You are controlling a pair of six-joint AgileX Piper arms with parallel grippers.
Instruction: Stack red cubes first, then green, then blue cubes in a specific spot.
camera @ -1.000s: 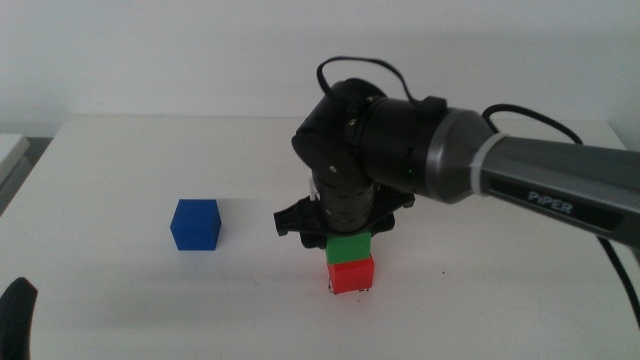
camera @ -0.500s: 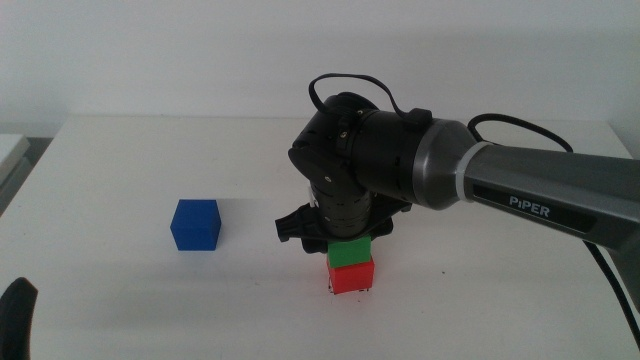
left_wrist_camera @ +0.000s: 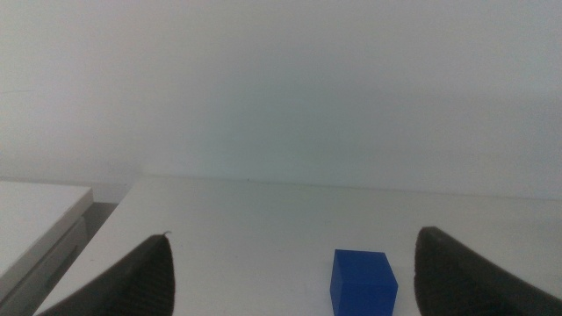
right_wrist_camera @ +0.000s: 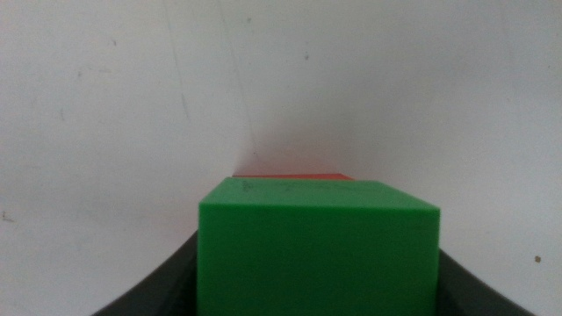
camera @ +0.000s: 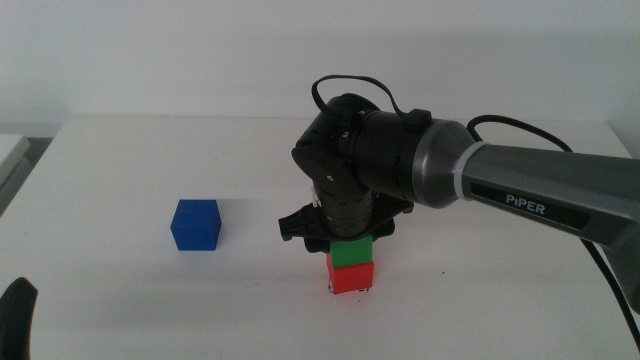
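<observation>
In the middle view the green cube's lower edge rests on the red cube, so the green cube would stand: it is time for my right gripper to release it now.
The green cube point(camera: 351, 250) sits on top of the red cube point(camera: 351, 277) near the table's front middle. My right gripper point(camera: 350, 238) comes down from above and is shut on the green cube point(right_wrist_camera: 316, 254); a sliver of the red cube point(right_wrist_camera: 294, 175) shows behind it in the right wrist view. The corner marks of the spot are mostly hidden under the red cube. The blue cube point(camera: 195, 224) stands alone to the left and also shows in the left wrist view point(left_wrist_camera: 363, 281). My left gripper point(camera: 15, 318) waits open at the bottom left corner, jaws wide apart point(left_wrist_camera: 291, 235).
The white table point(camera: 120, 160) reaches its left edge, where a lower white surface point(left_wrist_camera: 35, 211) stands beside it. A lone black speck point(camera: 441, 272) lies to the right of the stack. The right arm's body and cable point(camera: 520, 190) cross the table's right half.
The right arm has moved slightly down and settled over the stack. The green cube stays on the red cube. The blue cube and the left gripper have not moved.
</observation>
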